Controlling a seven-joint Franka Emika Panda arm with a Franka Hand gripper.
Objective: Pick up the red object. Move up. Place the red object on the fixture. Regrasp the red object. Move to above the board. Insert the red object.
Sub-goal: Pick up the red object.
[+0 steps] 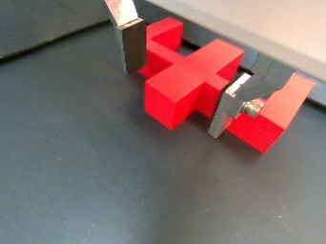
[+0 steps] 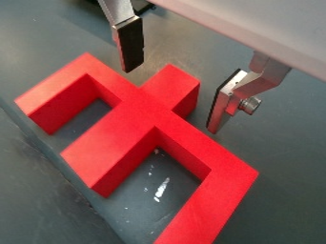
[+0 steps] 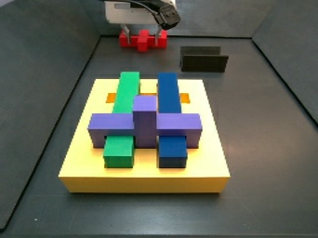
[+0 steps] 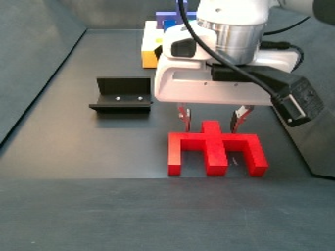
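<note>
My gripper grabs its central stub (image 1: 189, 88) next, to lift the red object to the fixture.
The red object (image 1: 192, 81) lies flat on the dark floor, a bar with prongs and a central stub (image 2: 163, 92). My gripper (image 1: 185, 78) is lowered over it, and its two silver fingers straddle the stub. It is open, with a gap on each side of the stub (image 2: 178, 74). In one side view the gripper (image 4: 211, 122) stands right above the red object (image 4: 210, 147), at the far end of the floor (image 3: 144, 32). The fixture (image 4: 120, 95) stands apart and holds nothing. The yellow board (image 3: 81, 153) carries green, blue and purple blocks.
The dark side walls of the enclosure (image 3: 37, 112) rise on both sides. In a side view the fixture (image 3: 205, 60) sits to the right of the red object (image 3: 143, 40), with the board's far edge just in front of it.
</note>
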